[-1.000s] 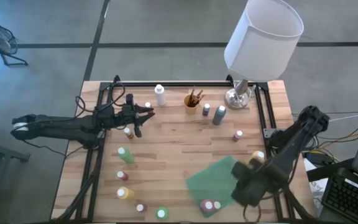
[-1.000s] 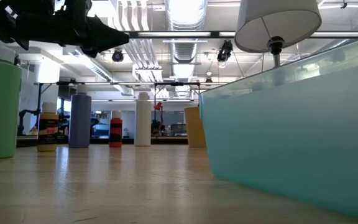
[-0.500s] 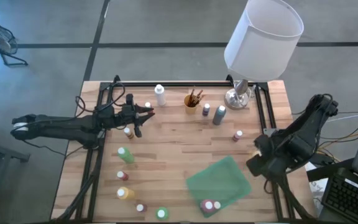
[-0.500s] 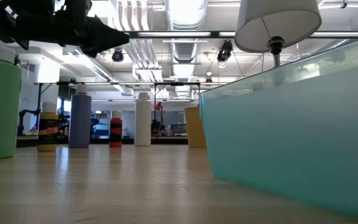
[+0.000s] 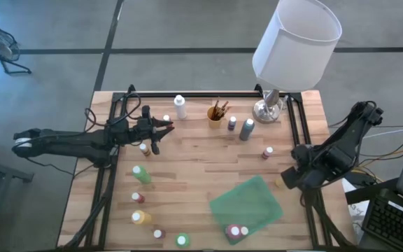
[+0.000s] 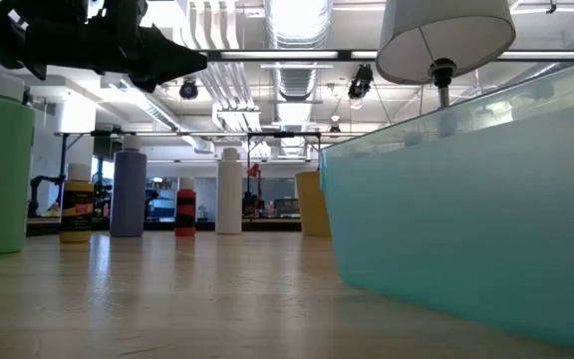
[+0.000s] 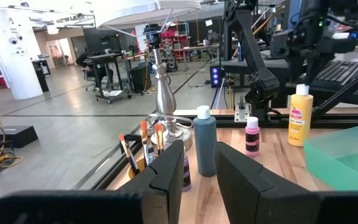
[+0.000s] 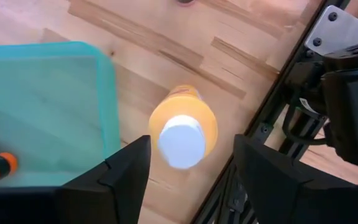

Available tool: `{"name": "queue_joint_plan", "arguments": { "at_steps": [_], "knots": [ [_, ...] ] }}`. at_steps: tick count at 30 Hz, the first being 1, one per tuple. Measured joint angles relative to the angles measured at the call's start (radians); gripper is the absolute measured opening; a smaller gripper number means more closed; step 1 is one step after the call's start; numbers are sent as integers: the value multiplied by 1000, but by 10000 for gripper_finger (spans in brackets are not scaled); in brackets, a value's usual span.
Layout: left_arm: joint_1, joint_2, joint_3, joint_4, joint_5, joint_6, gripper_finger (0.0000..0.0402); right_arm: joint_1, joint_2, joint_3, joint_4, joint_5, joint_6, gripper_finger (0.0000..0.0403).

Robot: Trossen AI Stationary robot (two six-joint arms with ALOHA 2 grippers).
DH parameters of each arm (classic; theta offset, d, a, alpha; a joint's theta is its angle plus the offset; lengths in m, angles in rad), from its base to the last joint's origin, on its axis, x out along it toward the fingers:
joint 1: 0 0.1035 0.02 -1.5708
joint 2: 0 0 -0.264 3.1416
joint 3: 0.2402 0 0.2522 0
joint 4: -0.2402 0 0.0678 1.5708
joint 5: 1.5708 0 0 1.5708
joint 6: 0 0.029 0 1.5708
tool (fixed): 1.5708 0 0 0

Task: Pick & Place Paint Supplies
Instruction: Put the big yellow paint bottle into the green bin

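Note:
My right gripper has the yellow paint bottle to place in the green bin next, and should grab it by its white cap [image 8: 182,142].
A yellow paint bottle with a white cap [image 8: 182,138] stands upright on the table, just right of the green bin [image 8: 42,93]. My right gripper [image 8: 188,163] hangs over it, pointing down and open, one finger on either side of the cap and apart from it. In the high view this gripper [image 5: 290,180] is at the table's right edge. My left gripper [image 5: 165,128] waits level above the table's far left, open with nothing between its fingers [image 7: 166,177]. Other paint bottles stand about, such as a teal one [image 7: 205,149] and a green one [image 5: 140,173].
The green bin [image 5: 247,203] lies near the front right with two bottles [image 5: 235,231] in it. A cup of brushes [image 5: 217,112] and a white-shaded lamp [image 5: 296,42] stand at the far edge. Black frame rails [image 5: 296,133] run along the table's sides.
My right gripper has drawn back from over the bin's near right corner toward the table's right and far edges. It now stands over the yellow bottle. My left arm has kept still.

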Motion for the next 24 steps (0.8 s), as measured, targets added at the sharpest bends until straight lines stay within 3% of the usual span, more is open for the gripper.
{"name": "queue_joint_plan", "arguments": {
  "at_steps": [11,21,24],
  "knots": [
    [-1,0,0,0,0,0,97,0,-6,-105,75,-17,-10,231],
    [0,0,0,0,0,0,97,0,-8,-101,90,-34,-36,122],
    [0,0,0,0,0,0,97,0,-6,-92,103,-38,-51,113]
  ]
}}
